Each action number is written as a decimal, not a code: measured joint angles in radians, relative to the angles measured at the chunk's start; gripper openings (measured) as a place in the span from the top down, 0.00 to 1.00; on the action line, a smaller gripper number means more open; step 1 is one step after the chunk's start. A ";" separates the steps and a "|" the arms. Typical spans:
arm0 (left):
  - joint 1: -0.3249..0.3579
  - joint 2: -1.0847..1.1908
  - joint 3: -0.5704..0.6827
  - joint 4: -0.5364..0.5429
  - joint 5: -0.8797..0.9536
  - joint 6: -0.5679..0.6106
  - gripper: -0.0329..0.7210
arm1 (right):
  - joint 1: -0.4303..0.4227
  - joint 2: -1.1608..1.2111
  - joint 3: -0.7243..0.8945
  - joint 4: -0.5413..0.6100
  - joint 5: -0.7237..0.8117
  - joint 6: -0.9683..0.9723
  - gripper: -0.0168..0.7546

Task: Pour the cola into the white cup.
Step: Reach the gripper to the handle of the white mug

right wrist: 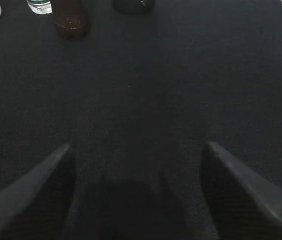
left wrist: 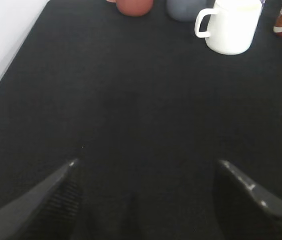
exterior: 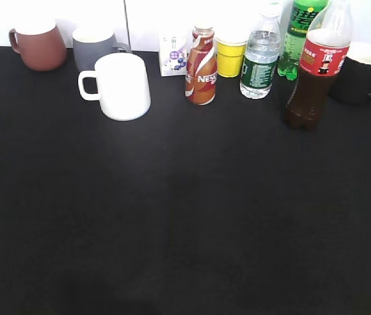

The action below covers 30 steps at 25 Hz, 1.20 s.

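My left gripper grabs the white cup's handle (exterior: 87,85) next, to hold the white cup ready for the cola (exterior: 313,82).
The cola bottle (exterior: 316,69), clear plastic with a red label and dark liquid, stands upright at the back right of the black table. Its base shows in the right wrist view (right wrist: 71,20). The white cup (exterior: 121,85), a large glossy mug with its handle to the left, stands at the back left; it also shows in the left wrist view (left wrist: 230,25). My left gripper (left wrist: 145,165) is open and empty, high over bare table well short of the cup. My right gripper (right wrist: 137,147) is open and empty, well short of the cola. Neither gripper shows in the exterior view.
Along the back stand a brown-red mug (exterior: 37,46), a grey mug (exterior: 96,47), a small carton (exterior: 174,56), a Nescafe bottle (exterior: 201,65), a yellow cup (exterior: 230,56), a water bottle (exterior: 259,59), a green soda bottle (exterior: 300,29) and a black mug (exterior: 364,72).
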 joint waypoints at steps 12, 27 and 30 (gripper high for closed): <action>0.000 0.002 0.021 0.000 -0.499 0.000 0.31 | 0.000 0.000 0.000 0.000 0.000 0.000 0.21; -0.261 1.313 0.216 -0.012 -1.867 0.000 0.36 | 0.000 0.000 0.000 0.000 0.000 0.000 0.21; -0.276 1.564 0.078 -0.014 -1.955 0.000 0.36 | 0.000 0.000 0.000 0.000 0.000 0.000 0.21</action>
